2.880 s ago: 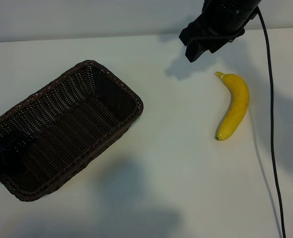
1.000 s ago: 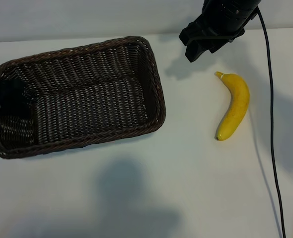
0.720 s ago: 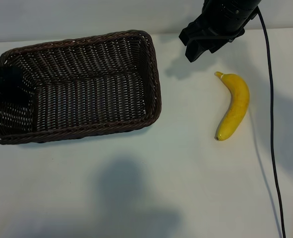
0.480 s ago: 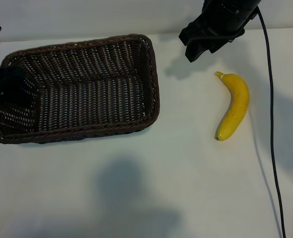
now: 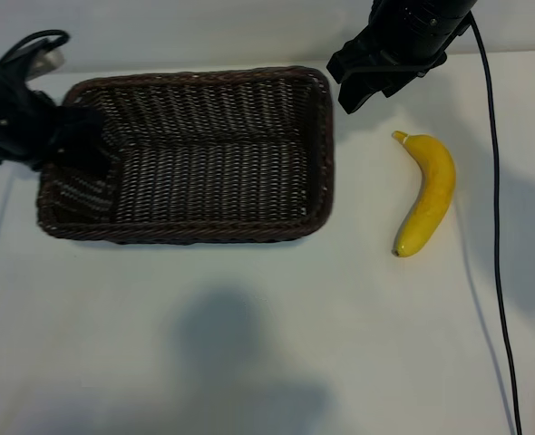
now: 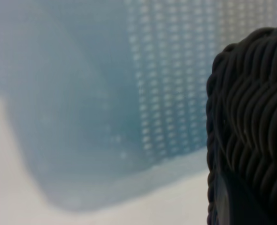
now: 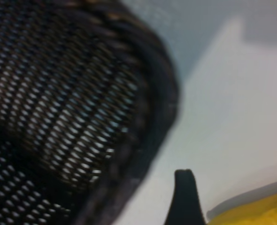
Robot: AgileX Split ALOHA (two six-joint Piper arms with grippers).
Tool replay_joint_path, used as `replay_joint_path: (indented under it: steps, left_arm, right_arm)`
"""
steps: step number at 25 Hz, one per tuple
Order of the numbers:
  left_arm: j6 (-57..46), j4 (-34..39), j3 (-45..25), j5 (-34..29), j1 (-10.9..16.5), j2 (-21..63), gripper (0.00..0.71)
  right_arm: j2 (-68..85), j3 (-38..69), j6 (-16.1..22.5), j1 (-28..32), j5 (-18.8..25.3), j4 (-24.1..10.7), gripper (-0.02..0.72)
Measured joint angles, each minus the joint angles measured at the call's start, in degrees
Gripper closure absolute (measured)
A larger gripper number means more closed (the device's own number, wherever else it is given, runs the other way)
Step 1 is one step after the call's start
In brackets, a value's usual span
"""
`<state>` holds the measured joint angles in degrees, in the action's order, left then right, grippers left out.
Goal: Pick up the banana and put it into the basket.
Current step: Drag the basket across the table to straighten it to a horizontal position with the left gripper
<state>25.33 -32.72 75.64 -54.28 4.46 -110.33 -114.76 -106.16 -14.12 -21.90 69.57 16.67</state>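
My right gripper is going to grab the banana around its middle (image 5: 434,192) next, because the banana is long and curved and both its ends reach far out.
The dark brown wicker basket (image 5: 188,233) is held lengthwise above the white table, left of centre. My left gripper (image 5: 72,143) is shut on the rim of its left end; in the left wrist view the weave (image 6: 251,117) fills one side. The yellow banana (image 5: 427,194) lies alone on the table to the right of the basket, stem toward the back. My right gripper (image 5: 363,89) hangs open above the table between the basket's far right corner and the banana's stem, holding nothing. Its wrist view shows one fingertip (image 7: 185,197), the basket's corner (image 7: 152,93) and an edge of the banana (image 7: 260,211).
A black cable (image 5: 496,236) runs from the right arm down the table just right of the banana. White table surface lies in front of the basket and the banana. The table's back edge runs close behind the basket.
The left gripper has swung and carried the basket to the right, so its right end is now nearer the banana. The right arm and the banana have not moved.
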Motion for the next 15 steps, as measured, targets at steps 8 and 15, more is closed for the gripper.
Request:
replay_joint_path:
  steps: [8,15]
  left_arm:
    - [-4.04,3.57,4.3,0.51,-5.39,-6.67,0.546]
    - [-8.81,7.19,4.65,3.42,-6.93,-7.54,0.546]
  right_arm:
    - [0.0,0.0,0.0,0.0,0.0,0.0,0.164]
    - [0.0,0.0,0.0,0.0,0.0,0.0,0.164]
